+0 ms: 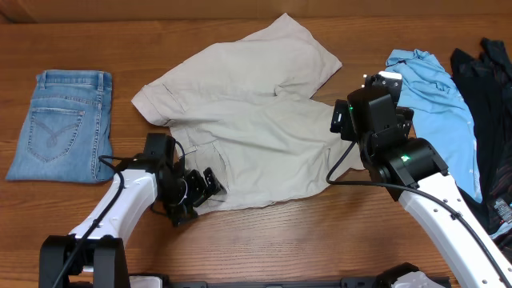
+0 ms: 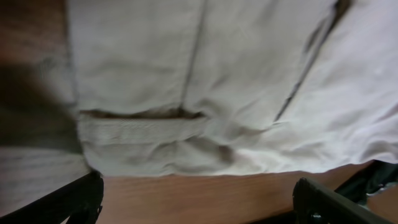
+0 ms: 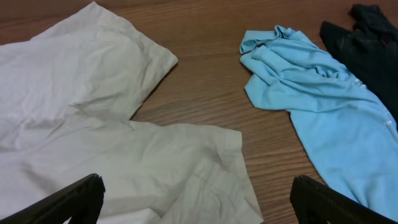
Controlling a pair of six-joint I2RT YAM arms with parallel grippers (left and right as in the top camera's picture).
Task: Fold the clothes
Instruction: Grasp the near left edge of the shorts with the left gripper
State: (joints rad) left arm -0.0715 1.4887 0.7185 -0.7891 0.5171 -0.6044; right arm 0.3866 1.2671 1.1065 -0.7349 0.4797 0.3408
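The shorts need to be spread out to fold, so next I will grab them by their near edge point(image 1: 206, 210) point(image 2: 196, 169) with my left gripper. The rest of them stays free for that.
The clothes, a pale beige pair of shorts point(image 1: 248, 120), lie spread and rumpled across the middle of the table. My left gripper point(image 1: 202, 194) is at their near left edge and stands open. In the left wrist view its fingers point(image 2: 81, 199) frame bare wood just short of the shorts' edge point(image 2: 186, 130). My right gripper point(image 1: 342, 122) hovers over the shorts' right leg, also open. In the right wrist view the leg's hem corner point(image 3: 217, 180) lies between the spread fingers point(image 3: 329, 202), and nothing is held.
Folded blue jeans point(image 1: 60, 124) lie at the far left. A crumpled light blue shirt point(image 1: 436, 96) lies right of the shorts, also seen as the shirt point(image 3: 311, 93) in the right wrist view. Dark garments point(image 1: 492, 120) are piled at the right edge.
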